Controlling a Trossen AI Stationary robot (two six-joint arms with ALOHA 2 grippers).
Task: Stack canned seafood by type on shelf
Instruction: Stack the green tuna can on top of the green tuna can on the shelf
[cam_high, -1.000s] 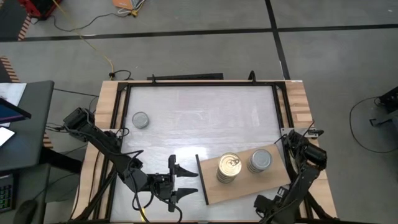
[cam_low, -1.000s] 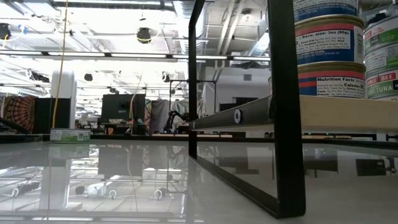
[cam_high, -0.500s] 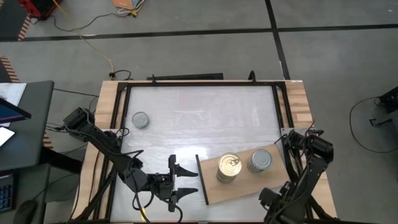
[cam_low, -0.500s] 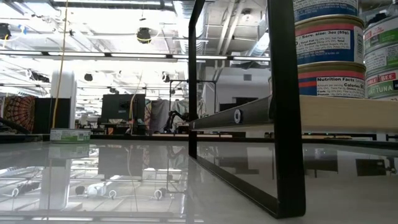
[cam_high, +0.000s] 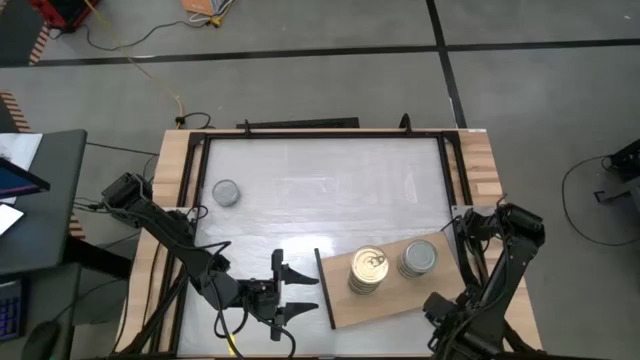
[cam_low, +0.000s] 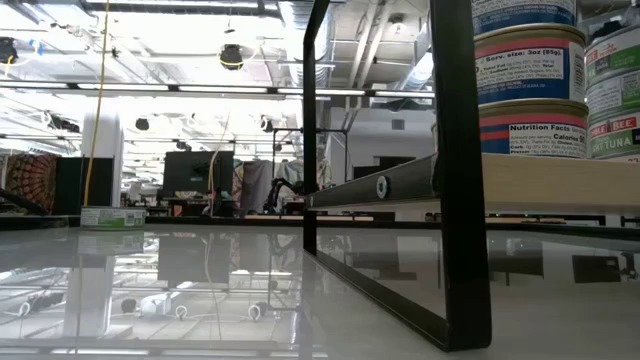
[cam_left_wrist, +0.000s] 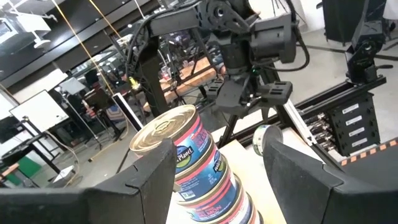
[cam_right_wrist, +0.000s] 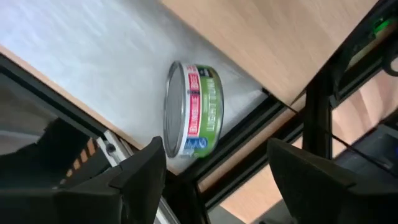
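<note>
The green-labelled tin has to be added to the silver-lidded stack (cam_high: 419, 257), so my right gripper will grab the tin by its flat lid and its base next.
The shelf (cam_high: 392, 296) is a wooden board on a black frame at the table's near right. Two stacks of canned seafood stand on it: gold-lidded tins (cam_high: 368, 268) (cam_left_wrist: 186, 168) and silver-lidded tins (cam_high: 418, 258) (cam_low: 612, 90). One lone tin (cam_high: 227, 193) lies flat at the far left. My left gripper (cam_high: 312, 291) (cam_left_wrist: 217, 152) is open and level, just left of the shelf, facing the gold stack. My right gripper (cam_right_wrist: 212, 149) is open and points down over a green-labelled tin (cam_right_wrist: 193, 118). That tin shows its side and lid rim, on the white table top beside the shelf's edge. My right arm hides it in the high view.
The shelf's black frame (cam_low: 460, 170) stands upright close to the low camera. Wooden side rails (cam_high: 175, 180) and black bars (cam_right_wrist: 311, 106) border the table. The white table top (cam_high: 330, 190) stretches between the lone tin and the shelf.
My right arm has risen and drawn back toward the table's right and far edges, away from the shelf. The stacks, the lone tin and my left arm stay as they were.
</note>
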